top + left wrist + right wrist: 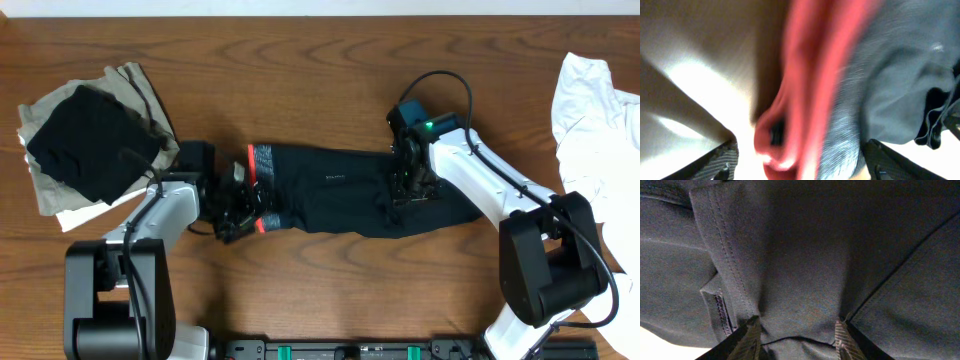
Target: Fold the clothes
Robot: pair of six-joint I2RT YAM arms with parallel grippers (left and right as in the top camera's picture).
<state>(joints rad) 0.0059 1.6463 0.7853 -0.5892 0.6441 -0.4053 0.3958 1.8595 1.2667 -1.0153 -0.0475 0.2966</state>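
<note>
The left gripper grabs the dark navy garment (330, 190) by its red-trimmed waistband next, to fold that end of the garment over the rest.
A dark navy garment (330, 190) with a red-trimmed waistband (252, 160) lies flat across the middle of the table. My left gripper (236, 207) is at its left end. In the left wrist view its fingers (800, 167) are wide apart, with the blurred red waistband (810, 75) and dark fabric (890, 75) between them. My right gripper (410, 182) is down on the garment's right part. In the right wrist view its fingertips (796, 330) are apart and press into the dark cloth (805, 255), which bulges between them next to a stitched hem (725, 270).
A stack of clothes stands at the back left: a black piece (90, 140) on a khaki one (140, 85) with white cloth under it. A crumpled white garment (600, 130) lies at the right edge. Bare wood shows along the back and front.
</note>
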